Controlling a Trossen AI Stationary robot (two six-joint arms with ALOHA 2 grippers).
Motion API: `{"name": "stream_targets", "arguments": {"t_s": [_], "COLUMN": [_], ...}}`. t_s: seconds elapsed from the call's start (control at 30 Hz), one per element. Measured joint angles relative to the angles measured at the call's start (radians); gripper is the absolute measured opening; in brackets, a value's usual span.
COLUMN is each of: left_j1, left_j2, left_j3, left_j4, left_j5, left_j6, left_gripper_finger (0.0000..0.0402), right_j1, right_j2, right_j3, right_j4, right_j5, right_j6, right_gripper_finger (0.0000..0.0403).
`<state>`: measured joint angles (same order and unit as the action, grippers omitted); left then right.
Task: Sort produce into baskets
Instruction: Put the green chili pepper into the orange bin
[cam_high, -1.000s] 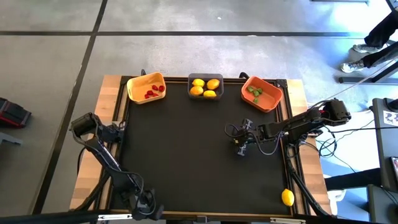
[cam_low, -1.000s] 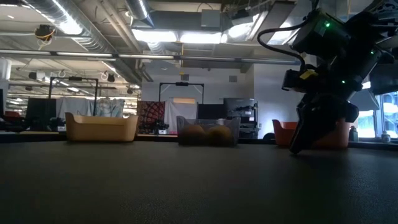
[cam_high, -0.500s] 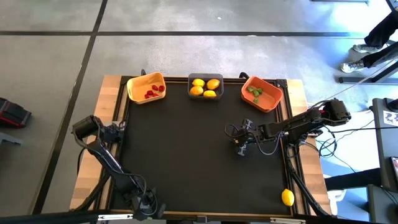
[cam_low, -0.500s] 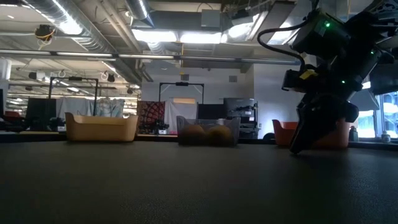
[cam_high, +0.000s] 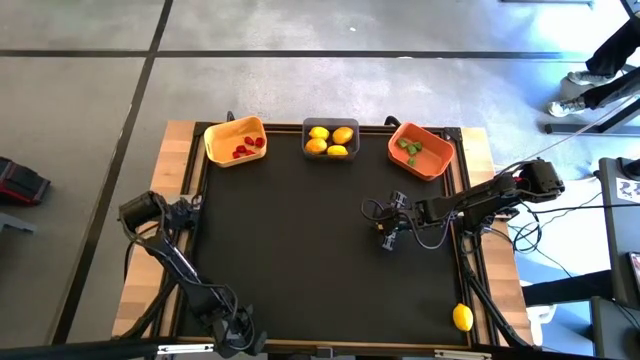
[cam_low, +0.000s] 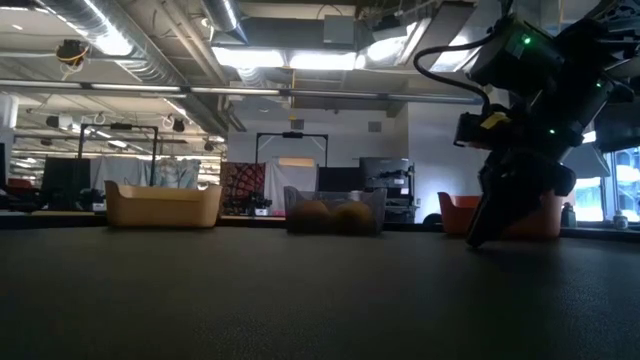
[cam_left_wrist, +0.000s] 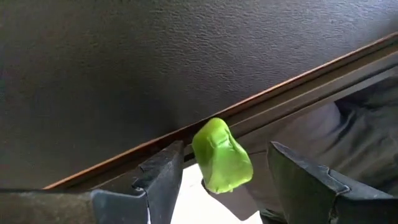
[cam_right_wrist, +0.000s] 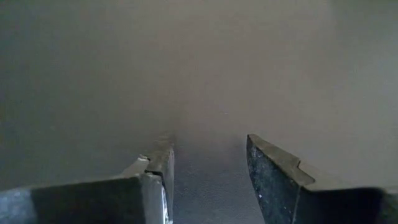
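My left gripper should close on the green piece now, since its fingers are on both sides of the piece.
My left gripper (cam_high: 238, 338) is at the table's near edge, left of centre. It is open (cam_left_wrist: 225, 147), with one finger on each side of a small green piece (cam_left_wrist: 221, 158) that lies by the wooden strip at the mat's edge; I see no touch. My right gripper (cam_high: 386, 240) points down at the black mat right of centre, open and empty (cam_right_wrist: 208, 146). At the far edge stand the yellow-orange basket (cam_high: 218, 150) with red pieces, the dark grey basket (cam_high: 331, 153) with lemons, and the orange basket (cam_high: 436, 163) with green pieces. A lemon (cam_high: 462, 318) lies at the near right corner.
The black mat (cam_high: 300, 240) is bare between the baskets and the near edge. Wooden borders (cam_high: 170, 170) frame it. In the low view my right arm (cam_low: 520, 150) stands at the right, in front of the orange basket. A person's legs (cam_high: 600, 70) show beyond the far right.
My left arm has shifted a little toward the table's near edge. My right arm has kept still.
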<state>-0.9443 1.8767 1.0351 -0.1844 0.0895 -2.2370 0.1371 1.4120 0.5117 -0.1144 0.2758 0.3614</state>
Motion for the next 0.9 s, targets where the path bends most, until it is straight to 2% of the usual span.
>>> {"name": "stream_targets", "arguments": {"t_s": [0.3, 0.67, 0.77, 0.9], "left_j1": [-0.001, 0.0, 0.002, 0.019], "left_j2": [0.003, 0.005, 0.005, -0.022], "left_j3": [0.002, 0.002, 0.002, 0.0], "left_j4": [-0.024, -0.062, -0.063, -0.07], "left_j5": [0.008, 0.014, 0.016, 0.029], "left_j6": [0.045, 0.126, 0.176, 0.388], "left_gripper_finger": [0.0218, 0.0091, 0.0068, 0.006], "right_j1": [0.0, 0.0, 0.0, 0.0], "right_j2": [0.0, 0.0, 0.0, 0.0], "right_j3": [0.0, 0.0, 0.0, 0.0], "right_j4": [0.0, 0.0, 0.0, 0.0], "right_j5": [0.001, 0.002, 0.002, 0.002], "right_j6": [0.0, 0.0, 0.0, -0.004], "right_gripper_finger": [0.0149, 0.0149, 0.0149, 0.0149]}}
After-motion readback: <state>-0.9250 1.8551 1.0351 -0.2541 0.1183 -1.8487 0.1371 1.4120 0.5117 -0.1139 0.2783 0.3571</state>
